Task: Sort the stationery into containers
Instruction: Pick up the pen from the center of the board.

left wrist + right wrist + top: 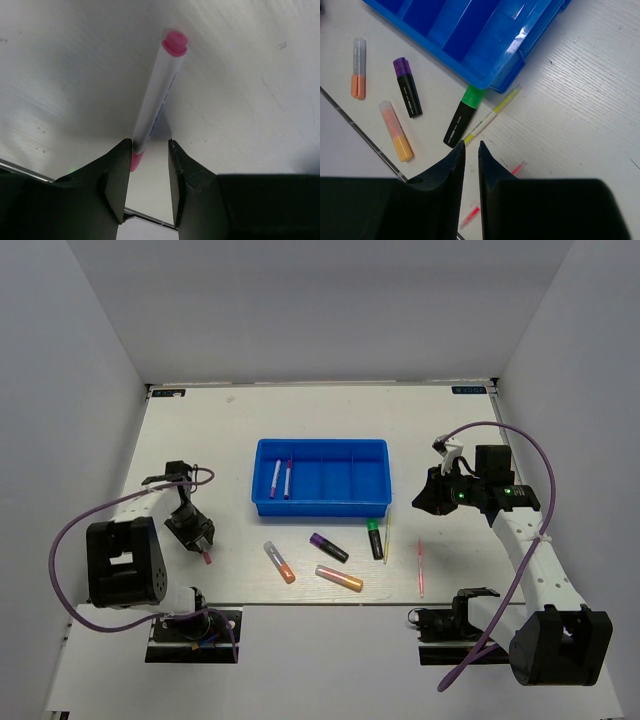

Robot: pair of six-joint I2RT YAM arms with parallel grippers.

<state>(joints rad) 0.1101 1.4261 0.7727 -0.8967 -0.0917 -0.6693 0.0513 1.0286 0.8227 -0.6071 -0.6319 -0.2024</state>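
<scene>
My left gripper has a gap between one open finger and the pink-white pen, so the pen would stay lying there if I lifted the gripper now.
The blue tray (320, 508) sits mid-table with two pink-white pens (281, 478) in its leftmost compartment. My left gripper (197, 538) is low over the table at the left. Its jaws (150, 142) stand open around the end of a pink-white pen (157, 90), which touches the left finger only. My right gripper (427, 498) hovers right of the tray, its jaws (472, 145) nearly together and empty. In front of the tray lie orange (280, 562), purple (328, 547), yellow-orange (339, 578) and green-black (376, 538) highlighters, a thin yellow stick (388, 540) and a pink stick (420, 567).
The right wrist view shows the tray's corner (490, 82) with the green-black highlighter (464, 116) and the yellow stick (492, 114) right beside it. The pink stick (517, 168) lies under my fingers. White walls enclose the table on three sides.
</scene>
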